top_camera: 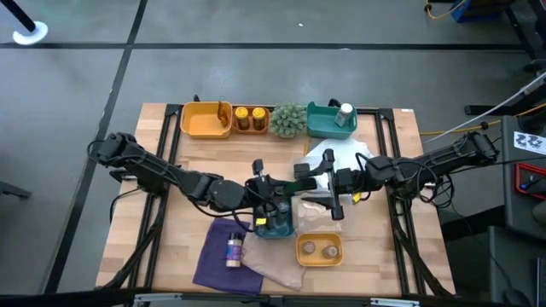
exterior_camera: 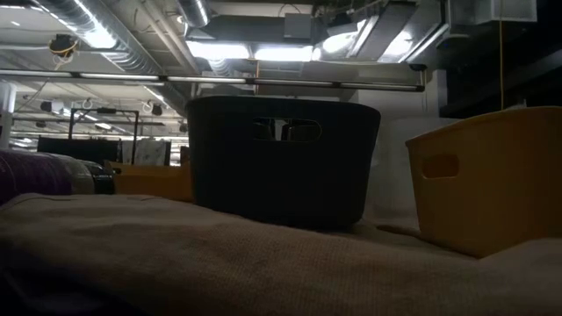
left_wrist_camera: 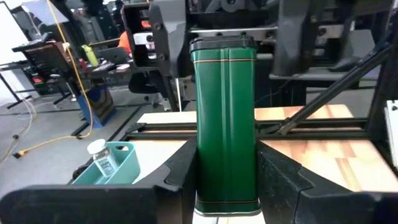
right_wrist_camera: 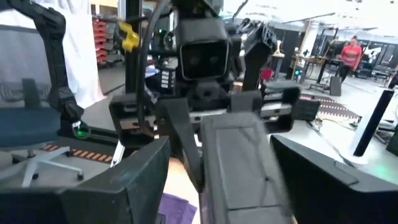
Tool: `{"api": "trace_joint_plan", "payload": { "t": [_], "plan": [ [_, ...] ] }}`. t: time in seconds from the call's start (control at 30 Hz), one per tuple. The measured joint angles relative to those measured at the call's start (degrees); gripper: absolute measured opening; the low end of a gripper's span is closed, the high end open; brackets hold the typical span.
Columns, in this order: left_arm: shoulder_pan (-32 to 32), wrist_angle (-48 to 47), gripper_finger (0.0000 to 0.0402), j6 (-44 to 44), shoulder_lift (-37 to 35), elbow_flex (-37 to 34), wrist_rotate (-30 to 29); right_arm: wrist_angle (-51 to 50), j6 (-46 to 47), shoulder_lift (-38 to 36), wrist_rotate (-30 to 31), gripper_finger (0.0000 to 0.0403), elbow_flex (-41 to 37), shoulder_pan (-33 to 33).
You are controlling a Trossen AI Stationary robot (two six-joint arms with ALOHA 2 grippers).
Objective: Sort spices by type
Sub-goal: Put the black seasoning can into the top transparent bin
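Note:
The green tin needs to be sorted into the clear container (top_camera: 317, 213). My right gripper needs to grab the tin by its dark lid end next.
A green rectangular tin (left_wrist_camera: 225, 124) with a dark lid sticks out from between the fingers of my left gripper (left_wrist_camera: 227, 163), which is shut on it above the table's middle (top_camera: 271, 198). My right gripper (top_camera: 309, 186) faces it from the right. It is open, its fingers on either side of the tin's lid end, which shows as a blurred grey block (right_wrist_camera: 244, 163). A spice jar (top_camera: 232, 249) lies on a purple cloth. Two jars sit in the near orange tray (top_camera: 320, 260), two in the far orange tray (top_camera: 250, 130). A white bottle (top_camera: 345, 113) stands in the far teal tray (top_camera: 320, 128). My left gripper pinches the tin's two broad long sides (left_wrist_camera: 200, 168) between its two fingers (left_wrist_camera: 177, 174), at the end away from the lid. The fingers come roughly level from the table's left and lie along the tin. The tin points on toward my right gripper, clear of the table.
A dark teal tray (top_camera: 275, 228) stands just nearer than the grippers. A yellow tray (top_camera: 205, 130) and a green spiky plant (top_camera: 288, 120) stand at the far edge. A white sheet (top_camera: 345, 155) lies under my right arm. A beige cloth (top_camera: 281, 271) lies at the near edge.

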Motion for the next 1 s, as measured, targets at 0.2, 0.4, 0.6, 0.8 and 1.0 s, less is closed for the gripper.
{"api": "trace_joint_plan", "payload": {
  "t": [0.2,0.4,0.6,0.8,1.0],
  "plan": [
    [0.60,0.99,0.0115,0.50,0.74,0.00,0.20,-1.49,-0.04,1.07,-0.07,0.0273,0.00,0.00],
    [0.63,0.82,0.0121,1.14,0.76,0.00,0.31,-1.21,-0.06,2.36,0.01,0.0213,0.00,0.00],
    [0.80,-1.97,0.0134,1.29,0.76,0.00,0.52,-1.85,-0.25,2.37,0.32,0.0115,0.00,-0.04],
    [0.95,-5.99,0.0148,-2.92,0.76,0.02,0.14,-5.97,-0.66,1.83,1.74,0.0115,0.00,0.00],
    [0.95,-6.99,0.0162,-4.53,0.76,0.02,-0.04,-12.51,1.39,-0.42,4.26,0.0120,0.00,0.00]
  ]
}}
